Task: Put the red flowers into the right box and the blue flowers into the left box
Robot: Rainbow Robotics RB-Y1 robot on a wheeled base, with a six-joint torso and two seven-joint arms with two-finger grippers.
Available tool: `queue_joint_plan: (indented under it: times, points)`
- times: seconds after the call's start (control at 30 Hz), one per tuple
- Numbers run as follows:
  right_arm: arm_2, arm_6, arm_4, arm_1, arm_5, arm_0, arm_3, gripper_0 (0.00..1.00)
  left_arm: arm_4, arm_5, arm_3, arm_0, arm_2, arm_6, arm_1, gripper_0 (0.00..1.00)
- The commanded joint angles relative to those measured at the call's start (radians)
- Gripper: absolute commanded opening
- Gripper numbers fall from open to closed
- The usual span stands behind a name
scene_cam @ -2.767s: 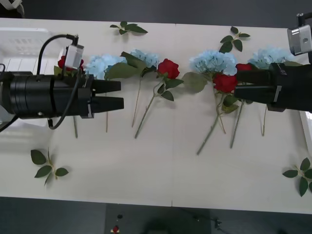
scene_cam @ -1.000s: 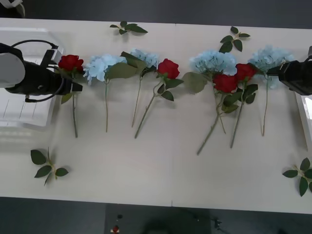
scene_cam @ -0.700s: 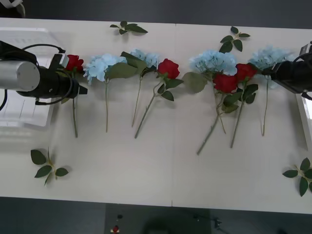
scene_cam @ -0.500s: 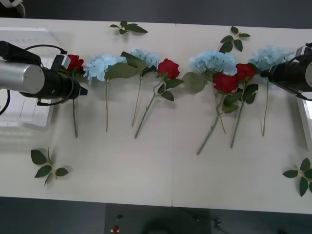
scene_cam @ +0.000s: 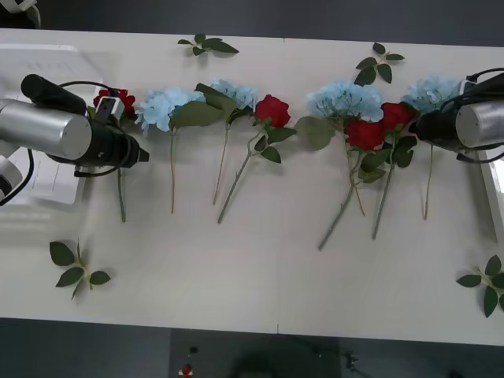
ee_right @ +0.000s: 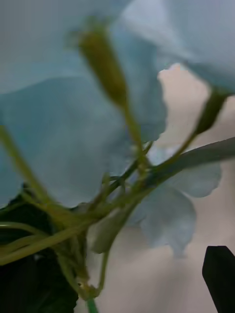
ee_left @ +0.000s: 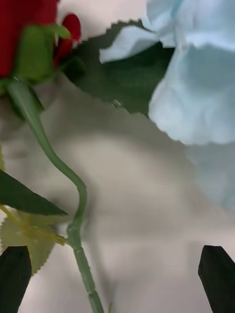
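Observation:
Soft red petals and a blue bloom crowd the top of the rose. My left gripper needs to grab the rose by its bare green stem next.
Red flowers and blue flowers lie in a row across the white table. My left gripper [scene_cam: 134, 153] points down at the stem of the leftmost red rose [scene_cam: 114, 101]. In the left wrist view it is open [ee_left: 116, 281], with that green stem [ee_left: 78, 230] between its black fingertips [ee_left: 218, 279] and a blue flower [ee_left: 196, 88] beside it. My right gripper [scene_cam: 421, 126] hangs over the rightmost blue flower [scene_cam: 431, 90]; its wrist view shows pale blue petals [ee_right: 73, 122] and thin stems very close, and one black fingertip [ee_right: 220, 279] at the corner. The left box [scene_cam: 47, 59] and the right box [scene_cam: 496, 197] sit at the table's ends.
More red roses [scene_cam: 272, 110] [scene_cam: 364, 134] and blue clusters [scene_cam: 161, 106] [scene_cam: 344, 100] lie mid-table. Loose leaf sprigs sit at the far edge [scene_cam: 206, 45] [scene_cam: 376, 64] and near the front corners [scene_cam: 75, 268] [scene_cam: 484, 283]. The near half of the table is bare.
Both arms swung out from the middle toward the table's ends and tipped their grippers down. The left came down by the leftmost rose's stem, the right onto the rightmost blue flower.

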Motion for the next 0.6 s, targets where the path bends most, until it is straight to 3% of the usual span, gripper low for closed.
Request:
queue_joint_plan:
  times: [0.03,0.07,0.1,0.27,0.33,0.4,0.43,0.47,0.6]
  points:
    - [-0.006,-0.010,0.001,-0.003,-0.012,-0.026,-0.002,0.31,-0.007,0.010,-0.009,0.017,0.004,0.028,-0.009,1.00]
    - [-0.006,-0.010,-0.001,-0.002,-0.012,-0.026,-0.002,0.07,-0.007,0.010,-0.009,0.020,0.005,0.028,-0.010,1.00]
    - [-0.008,-0.014,-0.004,0.000,-0.012,-0.024,-0.002,0.00,-0.009,0.010,-0.011,0.029,0.005,0.032,-0.018,1.00]
    - [-0.006,-0.014,-0.010,0.000,-0.012,-0.026,-0.002,0.00,-0.014,0.010,-0.011,0.051,0.005,0.048,-0.027,0.95]
    - [-0.006,-0.014,-0.012,0.000,-0.012,-0.026,-0.002,0.00,-0.017,0.010,-0.011,0.054,0.005,0.052,-0.029,0.65]
    - [-0.008,-0.014,-0.015,0.000,-0.012,-0.026,-0.002,0.00,-0.018,0.005,-0.011,0.054,0.005,0.055,-0.029,0.18]
    - [-0.008,-0.014,-0.016,0.000,-0.012,-0.026,-0.002,0.00,-0.020,0.003,-0.011,0.054,0.005,0.057,-0.027,0.08]
    - [-0.006,-0.014,-0.019,0.000,-0.012,-0.026,-0.002,0.00,-0.020,-0.004,-0.011,0.054,0.005,0.059,-0.029,0.00]
    - [-0.008,-0.014,-0.022,-0.002,-0.013,-0.026,-0.005,0.00,-0.011,-0.033,-0.011,0.054,0.007,0.062,-0.027,0.00]
